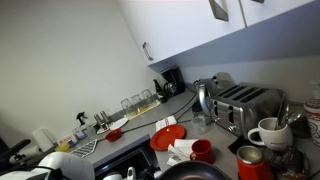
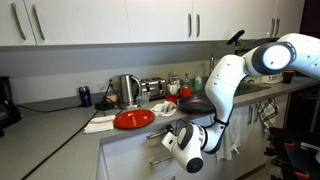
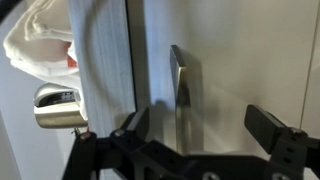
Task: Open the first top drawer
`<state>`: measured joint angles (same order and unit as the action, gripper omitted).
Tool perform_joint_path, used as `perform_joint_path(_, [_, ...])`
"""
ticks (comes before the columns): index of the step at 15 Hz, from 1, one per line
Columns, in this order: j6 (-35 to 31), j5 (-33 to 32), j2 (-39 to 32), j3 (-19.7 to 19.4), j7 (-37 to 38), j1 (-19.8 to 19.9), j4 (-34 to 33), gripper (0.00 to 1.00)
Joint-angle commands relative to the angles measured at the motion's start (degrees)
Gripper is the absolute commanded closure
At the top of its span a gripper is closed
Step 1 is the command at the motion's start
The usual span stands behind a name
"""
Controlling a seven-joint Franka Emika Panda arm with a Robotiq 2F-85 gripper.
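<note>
My gripper is about to pull the first top drawer open, so next it should grip its slim metal handle (image 3: pixel 180 85) across the long sides of the handle.
The first top drawer (image 2: pixel 135 146) sits just under the counter edge, its flat grey front closed. In the wrist view the drawer front (image 3: pixel 230 60) fills the middle and right of the frame, and its slim metal handle (image 3: pixel 180 85) runs up the picture. My gripper (image 3: pixel 200 124) is open and faces the front. The handle stands between the two black fingers (image 3: pixel 268 126), nearer the left one, and neither finger touches it. In an exterior view the white arm bends down from the counter and the gripper (image 2: pixel 172 140) hangs right in front of the drawer.
On the counter are a red plate (image 2: pixel 133 119), a white cloth (image 2: pixel 100 124), a kettle (image 2: pixel 128 90) and a black pan (image 2: pixel 195 104). A toaster (image 1: pixel 245 103) and mugs (image 1: pixel 268 132) stand further along. White wall cupboards (image 2: pixel 120 20) hang above. A lower drawer handle (image 2: pixel 160 160) sits beneath.
</note>
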<state>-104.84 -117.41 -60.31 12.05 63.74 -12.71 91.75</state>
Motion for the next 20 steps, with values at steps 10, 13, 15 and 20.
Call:
perform_joint_path(10, [0.4,1.7,-0.8,-1.4,-0.1,0.1,-2.5,0.66])
perform_joint_path(13, [1.0,1.1,-0.2,-1.3,0.3,-0.9,-1.2,0.88])
perform_joint_path(15, [1.2,0.8,0.0,-1.2,0.2,-1.5,-0.7,0.95])
perform_joint_path(20, [1.0,0.5,-0.2,-1.3,-0.6,-1.5,-0.5,0.91])
